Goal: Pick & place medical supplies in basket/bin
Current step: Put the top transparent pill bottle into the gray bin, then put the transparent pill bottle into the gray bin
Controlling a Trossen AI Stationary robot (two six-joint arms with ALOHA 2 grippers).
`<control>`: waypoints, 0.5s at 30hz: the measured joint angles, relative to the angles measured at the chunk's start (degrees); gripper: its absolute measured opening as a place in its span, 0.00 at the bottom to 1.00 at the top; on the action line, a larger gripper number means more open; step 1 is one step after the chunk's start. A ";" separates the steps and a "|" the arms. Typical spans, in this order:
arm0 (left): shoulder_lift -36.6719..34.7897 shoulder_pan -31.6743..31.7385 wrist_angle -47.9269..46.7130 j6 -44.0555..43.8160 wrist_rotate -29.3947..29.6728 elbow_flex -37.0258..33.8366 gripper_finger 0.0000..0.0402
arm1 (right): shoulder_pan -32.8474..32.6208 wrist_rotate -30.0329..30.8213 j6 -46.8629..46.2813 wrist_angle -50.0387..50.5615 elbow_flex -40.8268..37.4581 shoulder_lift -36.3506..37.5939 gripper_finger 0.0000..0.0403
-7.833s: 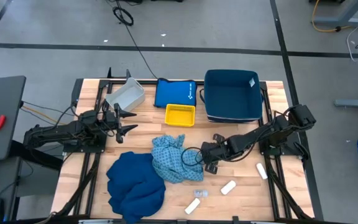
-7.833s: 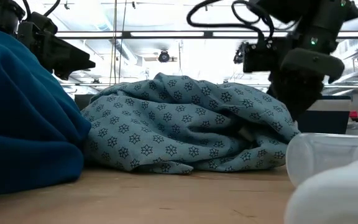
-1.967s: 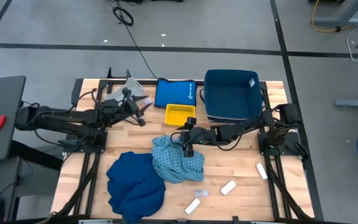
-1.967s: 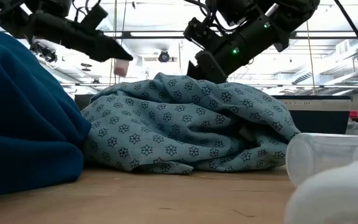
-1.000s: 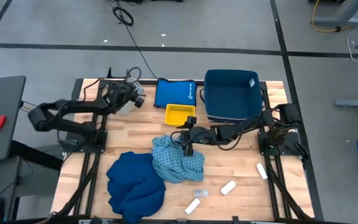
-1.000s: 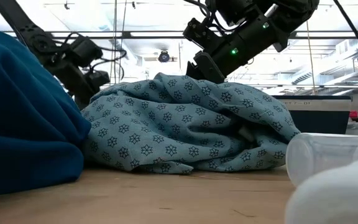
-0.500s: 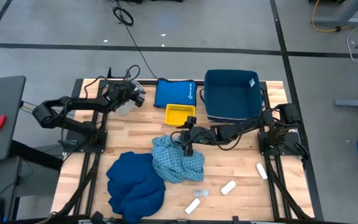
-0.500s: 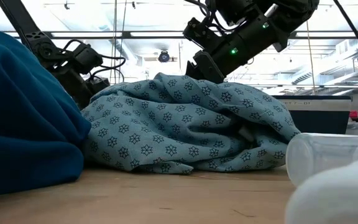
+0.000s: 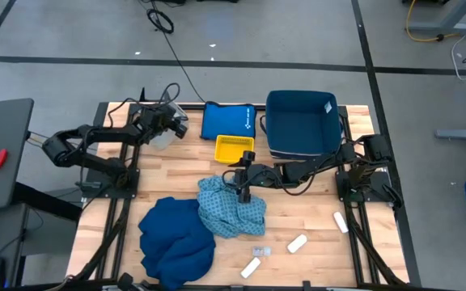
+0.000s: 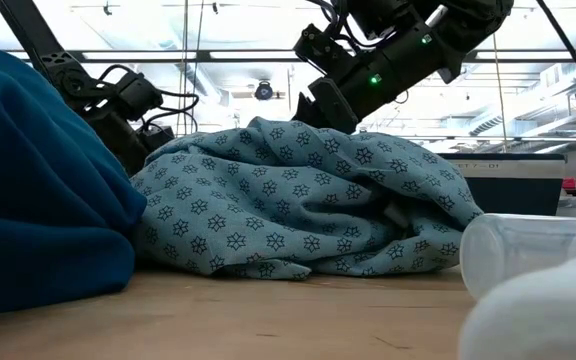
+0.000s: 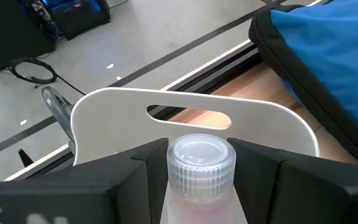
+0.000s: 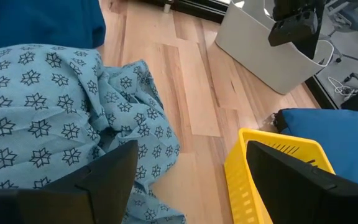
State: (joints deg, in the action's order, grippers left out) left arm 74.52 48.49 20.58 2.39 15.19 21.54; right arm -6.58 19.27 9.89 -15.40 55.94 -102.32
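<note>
The left gripper should open now: the clear vial's ribbed cap (image 11: 201, 149) is standing inside the white bin's handle side (image 11: 118, 121), so the clear vial would rest in the bin.
My left gripper (image 9: 173, 126) hangs over the white bin (image 9: 158, 139) at the table's far left, shut on a small clear vial (image 11: 200, 163) with a ribbed cap. The bin's handle wall (image 11: 191, 106) lies just ahead of it. My right gripper (image 9: 243, 185) stands open just above the far edge of the patterned light-blue cloth (image 9: 230, 208), nothing between its fingers. The dark-blue cloth (image 9: 176, 239) lies bunched at the near left. Three white rolls (image 9: 297, 242) and a tiny vial (image 9: 259, 252) lie on the near right of the table. My left gripper pinches the vial between its two fingers (image 11: 143, 167), one on each side, just at the ribbed cap (image 11: 201, 149). The cap end points forward past the fingertips toward the bin's wall. The vial is lifted clear, over the bin.
A yellow basket (image 9: 235, 149) stands just beyond my right gripper, with a flat blue pouch (image 9: 227, 121) behind it. A dark-blue bin (image 9: 302, 125) stands at the far right. Bare wood shows between the cloths and the yellow basket.
My left arm has moved a long way across and down, and its gripper is now over the white bin with the vial; in the last half second it holds still. My right gripper has stayed almost still.
</note>
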 joint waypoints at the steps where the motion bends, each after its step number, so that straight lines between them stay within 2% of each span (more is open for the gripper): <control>1: 0.00 0.02 -0.04 -0.04 0.01 0.00 0.36 | 0.01 0.00 0.00 0.00 0.00 0.00 0.77; 7: 0.07 0.03 -0.11 -0.39 0.03 -0.02 0.37 | 0.01 -0.04 0.00 -0.01 0.00 0.00 0.77; 12: 0.07 0.09 -0.21 -0.50 -0.66 -0.07 0.56 | -0.01 -0.14 0.00 0.00 0.00 0.00 0.77; 15: 0.09 0.00 -0.24 -0.66 -1.13 -0.08 0.60 | 0.01 -0.22 0.00 -0.02 0.00 0.00 0.77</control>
State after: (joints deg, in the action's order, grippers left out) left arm 74.61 48.49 20.34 1.73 14.06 21.47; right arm -6.57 19.05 9.89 -15.42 55.94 -102.32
